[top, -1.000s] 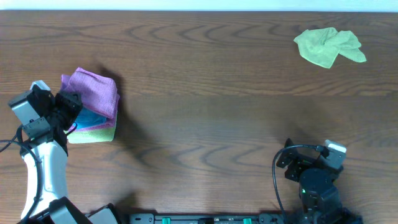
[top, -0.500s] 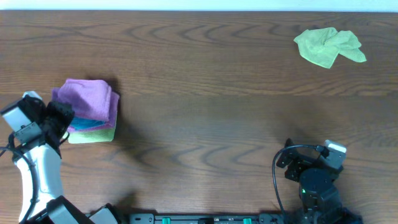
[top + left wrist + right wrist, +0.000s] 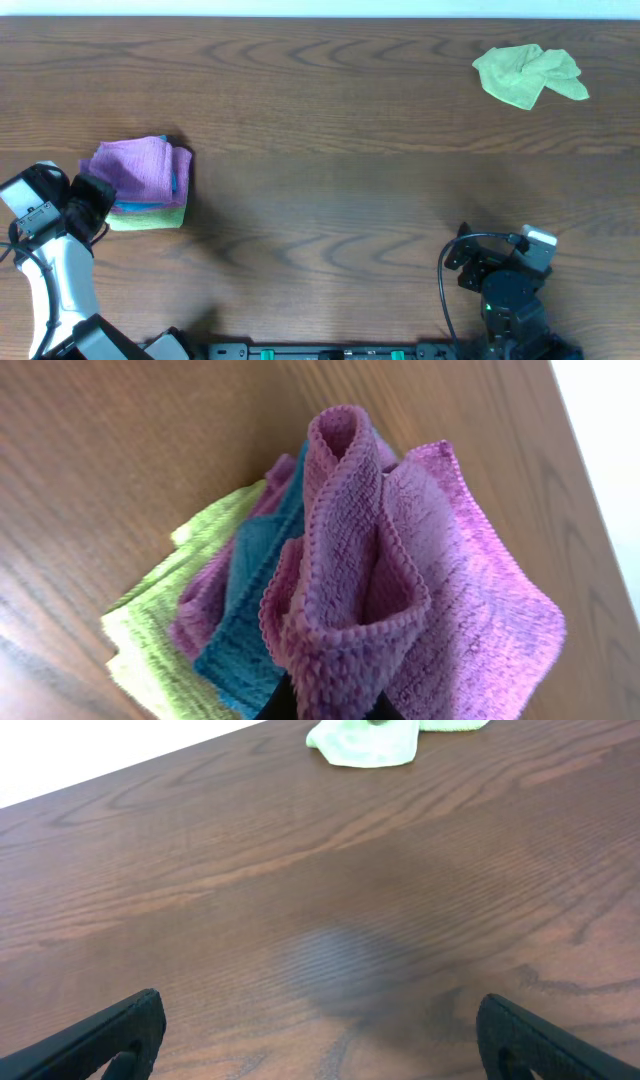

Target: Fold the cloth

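The pinched fold is over the blue cloth and the rest of the purple cloth spreads over the stack, so my left gripper will let go of the purple cloth.
The purple cloth [image 3: 140,168] lies bunched on top of a small stack at the table's left side. My left gripper [image 3: 95,193] is at the cloth's left edge, shut on a pinched fold of it. In the left wrist view the cloth [image 3: 400,580] rises in a looped fold straight out of the gripper [image 3: 325,705], whose dark fingers just show at the bottom edge. My right gripper [image 3: 325,1040] hangs open over bare wood with nothing between its fingers [image 3: 120,1030]. The right arm [image 3: 505,285] sits near the front right edge.
Under the purple cloth lie a folded blue cloth [image 3: 245,650] and a folded lime-green cloth [image 3: 150,216]. A crumpled lime-green cloth [image 3: 528,75] lies at the far right, also in the right wrist view as the same crumpled cloth [image 3: 365,742].
My left gripper has drawn back to the left and toward the front edge, still holding the cloth. The cloth has come down from a raised bunch and lies lower on the stack.
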Robot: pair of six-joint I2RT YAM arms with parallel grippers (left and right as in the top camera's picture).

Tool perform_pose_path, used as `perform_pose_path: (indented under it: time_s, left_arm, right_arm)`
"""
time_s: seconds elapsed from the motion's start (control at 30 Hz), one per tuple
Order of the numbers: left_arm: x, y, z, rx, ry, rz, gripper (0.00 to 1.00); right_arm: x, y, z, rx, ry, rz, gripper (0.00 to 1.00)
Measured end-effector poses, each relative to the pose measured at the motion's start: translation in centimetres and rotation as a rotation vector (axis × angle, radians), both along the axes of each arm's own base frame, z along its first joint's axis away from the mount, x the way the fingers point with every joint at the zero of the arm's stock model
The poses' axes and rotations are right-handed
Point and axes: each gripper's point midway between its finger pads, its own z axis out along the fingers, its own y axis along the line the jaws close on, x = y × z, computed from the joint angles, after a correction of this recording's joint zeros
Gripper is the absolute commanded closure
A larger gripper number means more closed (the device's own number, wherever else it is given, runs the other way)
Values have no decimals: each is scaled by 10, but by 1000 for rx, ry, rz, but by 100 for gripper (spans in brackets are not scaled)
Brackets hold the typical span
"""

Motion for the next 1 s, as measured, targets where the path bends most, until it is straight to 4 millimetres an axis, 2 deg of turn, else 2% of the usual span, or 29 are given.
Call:
perform_pose_path:
  time_s: [0.07, 0.1, 0.2, 0.23, 0.27, 0.37, 0.5, 0.63, 0.8, 0.9, 1.0]
  left_arm:
    - [-1, 2, -1, 10, 7, 3, 83]
    - [-1, 2, -1, 13, 9, 1, 71]
    - [-2, 3, -2, 21, 15, -1, 50]
    - [-3, 2, -2, 18, 19, 2, 38]
    - [-4, 2, -3, 17, 22, 4, 32]
    - [-6, 2, -4, 15, 33, 3, 3]
    - [-6, 2, -1, 19, 29, 7, 5]
    - [-11, -1, 15, 42, 0, 8, 5]
    - [-27, -8, 31, 46, -5, 21, 5]
    - [-35, -18, 47, 47, -35, 11, 5]
    - [-32, -30, 68, 41, -120, -35, 5]
  right_arm:
    - [0, 0, 0, 0, 0, 0, 1]
    - [0, 0, 0, 0, 0, 0, 1]
    - [0, 0, 0, 0, 0, 0, 1]
    - [0, 0, 0, 0, 0, 0, 1]
    - [0, 0, 0, -1, 0, 0, 1]
    - [0, 0, 0, 0, 0, 0, 1]
    - [0, 0, 0, 0, 0, 0, 1]
    - [0, 0, 0, 0, 0, 0, 1]
    - [0, 0, 0, 0, 0, 0, 1]
    - [0, 0, 0, 0, 0, 0, 1]
    - [0, 0, 0, 0, 0, 0, 1]
